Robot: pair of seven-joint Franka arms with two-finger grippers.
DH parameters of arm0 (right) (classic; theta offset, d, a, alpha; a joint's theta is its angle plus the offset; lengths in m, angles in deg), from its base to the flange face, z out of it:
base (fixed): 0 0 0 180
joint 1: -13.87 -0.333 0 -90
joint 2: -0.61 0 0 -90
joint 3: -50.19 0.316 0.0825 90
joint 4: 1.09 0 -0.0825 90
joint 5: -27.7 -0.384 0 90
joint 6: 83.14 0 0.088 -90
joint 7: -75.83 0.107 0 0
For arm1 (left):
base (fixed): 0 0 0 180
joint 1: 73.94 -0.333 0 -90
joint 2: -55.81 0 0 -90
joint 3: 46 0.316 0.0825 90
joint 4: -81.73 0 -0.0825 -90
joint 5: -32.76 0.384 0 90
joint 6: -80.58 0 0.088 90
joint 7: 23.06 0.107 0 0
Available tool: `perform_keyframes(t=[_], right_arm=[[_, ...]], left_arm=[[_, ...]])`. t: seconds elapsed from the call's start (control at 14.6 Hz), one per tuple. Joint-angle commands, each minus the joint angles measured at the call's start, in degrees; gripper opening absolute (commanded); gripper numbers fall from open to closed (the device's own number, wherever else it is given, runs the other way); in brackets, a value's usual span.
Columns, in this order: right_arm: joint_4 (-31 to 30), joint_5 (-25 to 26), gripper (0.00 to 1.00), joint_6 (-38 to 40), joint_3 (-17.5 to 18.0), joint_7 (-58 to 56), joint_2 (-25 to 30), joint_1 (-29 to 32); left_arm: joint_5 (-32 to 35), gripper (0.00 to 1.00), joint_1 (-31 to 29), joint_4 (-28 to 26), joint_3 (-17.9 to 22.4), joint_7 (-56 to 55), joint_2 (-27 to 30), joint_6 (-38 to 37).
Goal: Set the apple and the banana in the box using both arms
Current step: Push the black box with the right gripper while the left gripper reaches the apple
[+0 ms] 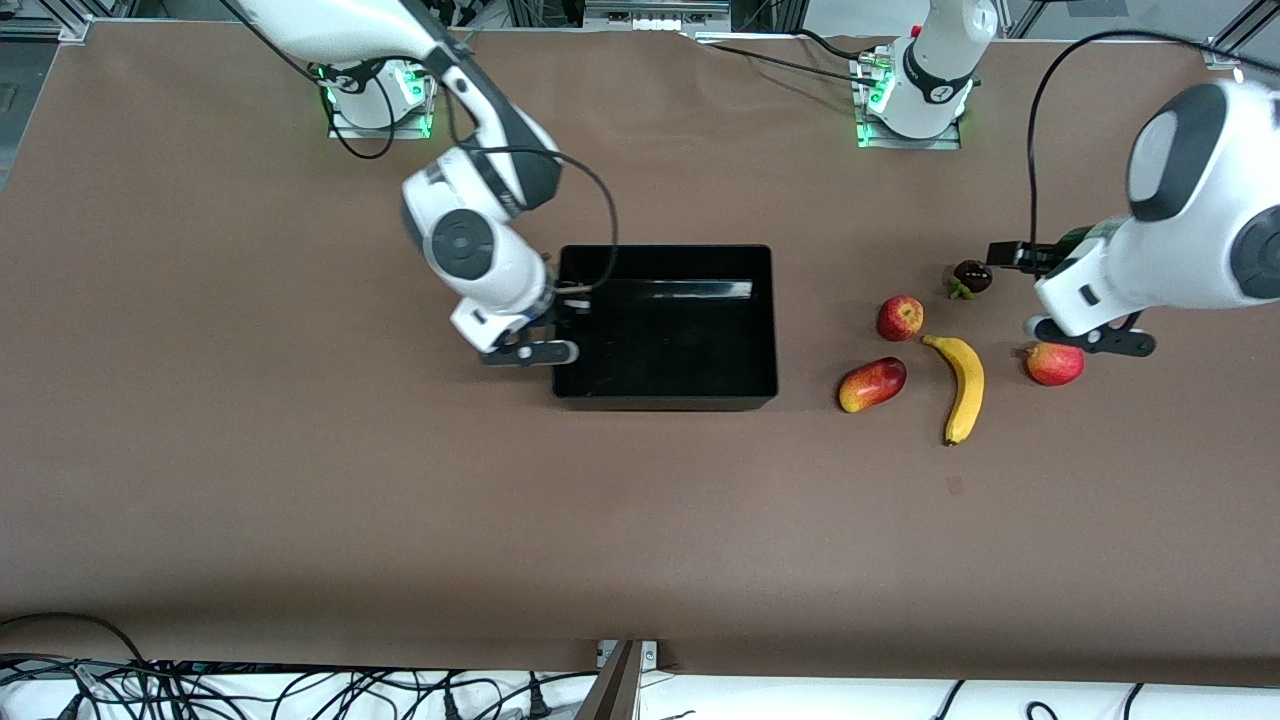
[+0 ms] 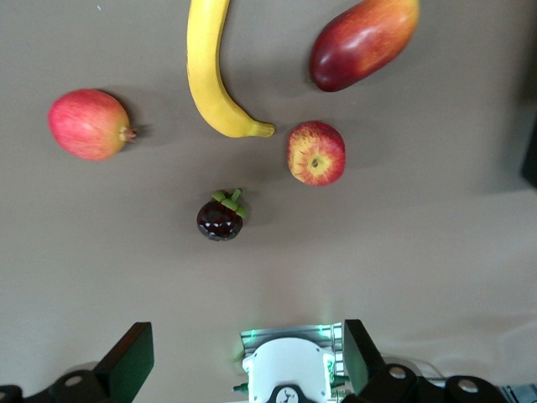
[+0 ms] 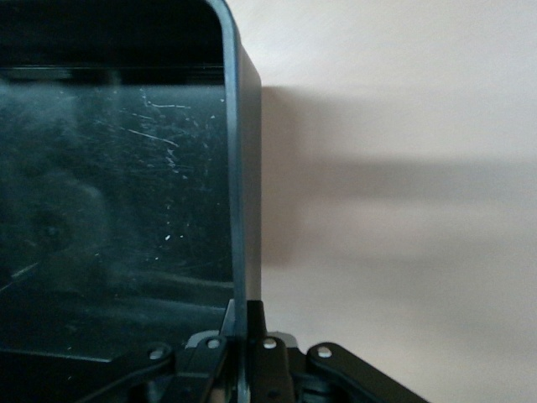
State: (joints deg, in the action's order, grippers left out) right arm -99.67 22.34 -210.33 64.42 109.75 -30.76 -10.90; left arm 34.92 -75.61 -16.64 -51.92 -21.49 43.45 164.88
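Note:
My left gripper grips the apple by its rounded red body [image 1: 899, 318] [image 2: 315, 154] next, to place the apple in the black box.
The black box [image 1: 773, 320] sits mid-table. My right gripper [image 1: 553, 342] is shut on the box's wall at the right arm's end; in the right wrist view the fingers [image 3: 243, 323] pinch the thin wall [image 3: 239, 185]. The apple [image 1: 900, 317] lies toward the left arm's end, beside the banana [image 1: 962, 385]. My left gripper [image 1: 1095, 335] is open and empty, up in the air over the table by the fruits. The left wrist view shows the apple [image 2: 316, 153] and banana [image 2: 211, 75] past its spread fingers [image 2: 130, 361].
A red-yellow mango-like fruit [image 1: 872, 384] lies next to the banana. A red-orange round fruit with a nub [image 1: 1054, 363] lies under the left gripper's edge. A dark mangosteen [image 1: 971, 277] lies farther from the front camera than the apple.

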Motion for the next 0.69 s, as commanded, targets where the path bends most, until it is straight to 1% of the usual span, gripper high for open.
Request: perform_keyframes(t=[0.0,0.07,0.21,0.34,0.41,0.48,0.62], right_arm=[[4.5,-0.5,0.0,-0.6,-0.2,3.9,-3.3,-2.0],[5.1,-0.3,0.0,-0.8,-0.2,4.7,-4.1,-3.1],[5.4,-0.1,0.0,-4.2,-0.2,6.2,-5.6,-4.4],[5.4,0.0,0.0,-5.3,-0.3,6.3,-6.5,-4.9],[5.4,0.0,0.22,-5.3,-0.3,6.3,-6.4,-4.9],[5.8,0.2,0.99,-5.3,-0.4,6.3,-6.3,-4.7],[7.8,0.3,1.0,-4.3,-0.4,5.9,-6.0,-4.2]], left_arm=[[-2.9,1.0,-1.2,-8.0,-0.1,-3.4,1.4,8.4],[-3.5,1.0,-1.6,-10.8,-0.1,-3.7,1.4,12.4],[-5.5,1.0,-1.8,-16.1,-0.2,-5.4,1.4,20.4],[-6.2,1.0,-0.9,-23.0,-0.3,-8.5,1.3,31.1],[-6.2,1.0,-0.6,-26.1,-0.9,-9.3,0.9,36.3],[-6.2,1.0,-0.5,-28.1,-1.6,-9.8,0.0,40.6],[-6.2,1.0,-0.5,-29.5,-2.0,-9.8,-2.0,44.0]])
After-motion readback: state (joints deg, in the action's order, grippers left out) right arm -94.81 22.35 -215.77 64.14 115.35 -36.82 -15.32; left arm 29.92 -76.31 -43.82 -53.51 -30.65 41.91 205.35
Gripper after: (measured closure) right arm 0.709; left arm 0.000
